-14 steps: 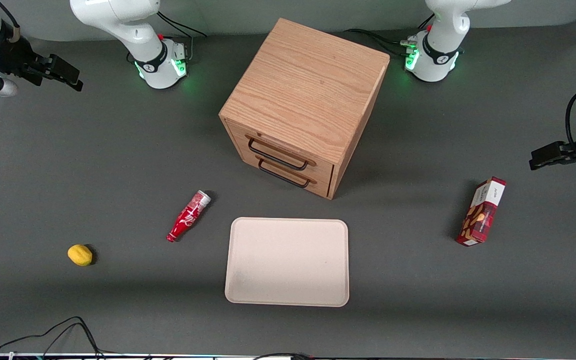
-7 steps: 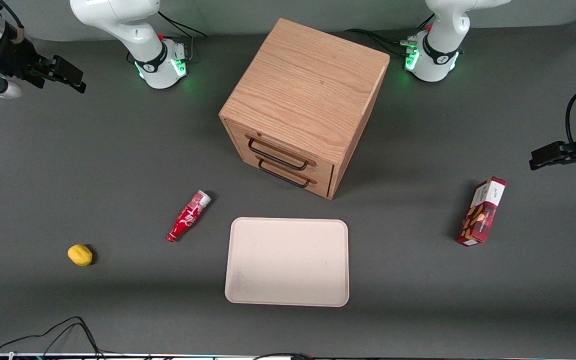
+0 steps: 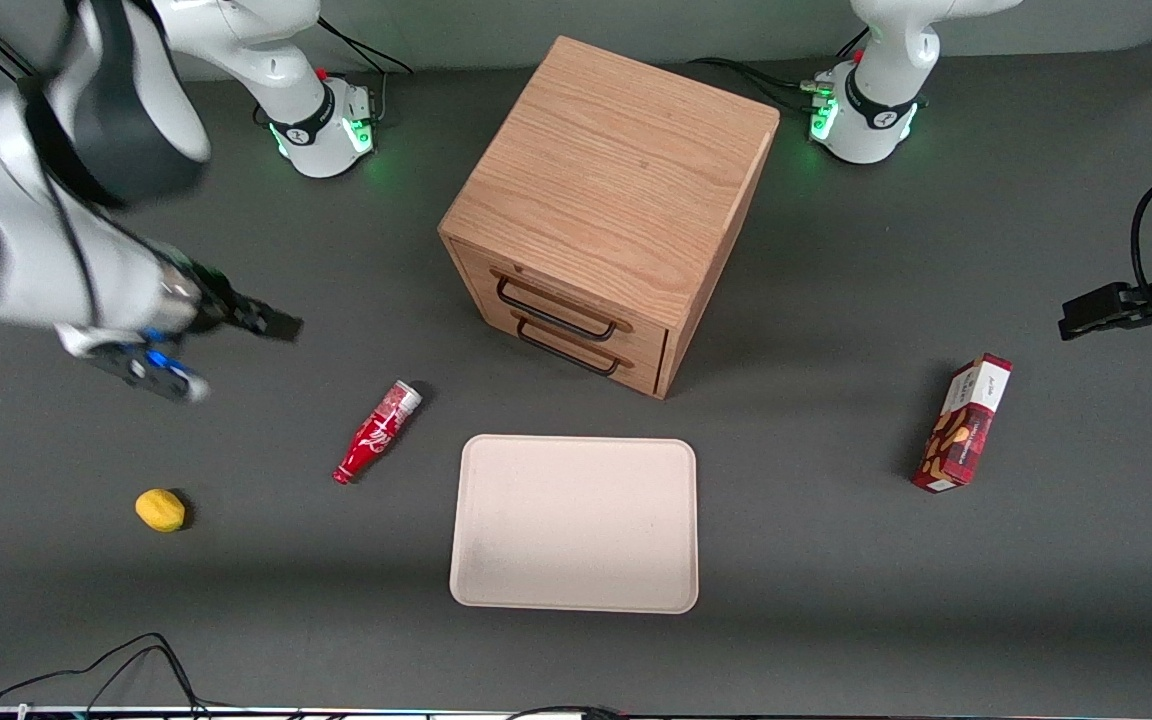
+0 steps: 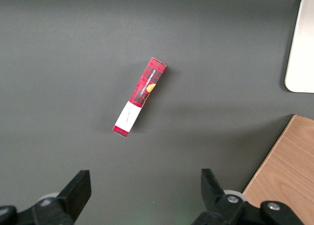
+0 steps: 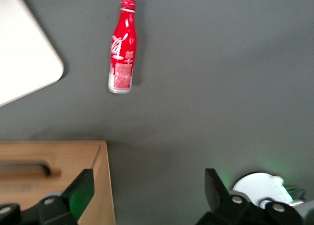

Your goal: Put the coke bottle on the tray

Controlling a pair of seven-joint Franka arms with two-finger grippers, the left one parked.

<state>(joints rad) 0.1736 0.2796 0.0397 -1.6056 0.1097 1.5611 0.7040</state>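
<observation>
The coke bottle needs to go on the tray. I should grab the bottle next with my right gripper around the middle of its red body to place it there.
The coke bottle is red with white script. It lies on its side on the grey table beside the tray, toward the working arm's end, with its cap end nearer the front camera. The tray is cream-beige and holds nothing. My right gripper is open and empty. It hangs above the table, apart from the bottle, farther from the front camera and more toward the working arm's end. In the right wrist view the bottle and a tray corner show ahead of the gripper, whose fingers stand wide apart.
A wooden two-drawer cabinet stands farther from the front camera than the tray; its edge shows in the right wrist view. A yellow lemon lies toward the working arm's end. A red snack box lies toward the parked arm's end.
My right arm has swung in from the table's edge, lower and nearer to the bottle. The bottle, tray and other things have not moved.
</observation>
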